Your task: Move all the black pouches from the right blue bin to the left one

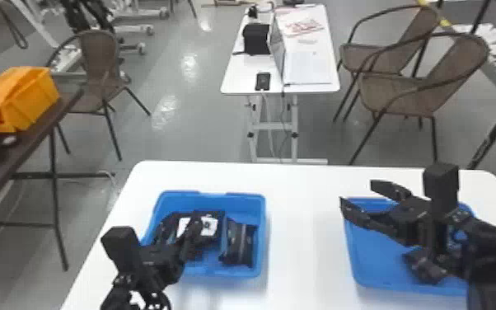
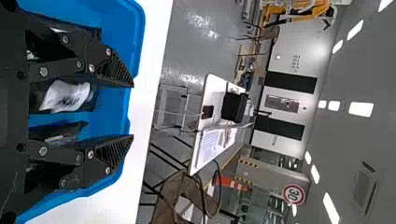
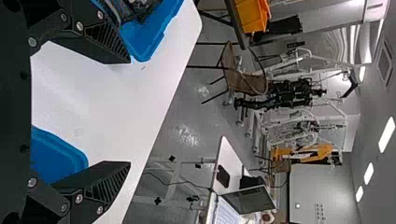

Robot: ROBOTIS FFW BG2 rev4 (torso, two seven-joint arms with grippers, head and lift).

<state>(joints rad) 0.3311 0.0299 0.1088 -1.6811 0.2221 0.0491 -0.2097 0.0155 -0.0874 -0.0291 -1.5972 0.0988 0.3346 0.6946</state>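
My right gripper needs to grab the black pouch by its edge (image 1: 417,264) next. Then it can move the black pouch into the bin with the white-labeled pouch (image 1: 210,235).
Several black pouches (image 1: 239,243) lie in the left blue bin (image 1: 245,201), one bearing a white label. My left gripper (image 1: 195,224) is over that bin; in the left wrist view the left gripper (image 2: 133,111) has its two fingers apart, with pouches (image 2: 67,96) behind them. The right gripper (image 1: 356,193) is spread open above the far left corner of the right blue bin (image 1: 377,255), holding nothing. In the right wrist view the right gripper (image 3: 130,112) shows bare table between its fingers. A dark item (image 1: 425,266) sits under the right arm; I cannot tell if it is a pouch.
Both bins stand on a white table (image 1: 307,231), with a strip of tabletop between them. Beyond it are a smaller table (image 1: 245,82) with a laptop and chairs (image 1: 420,88). An orange crate (image 1: 33,99) rests on a dark table at far left.
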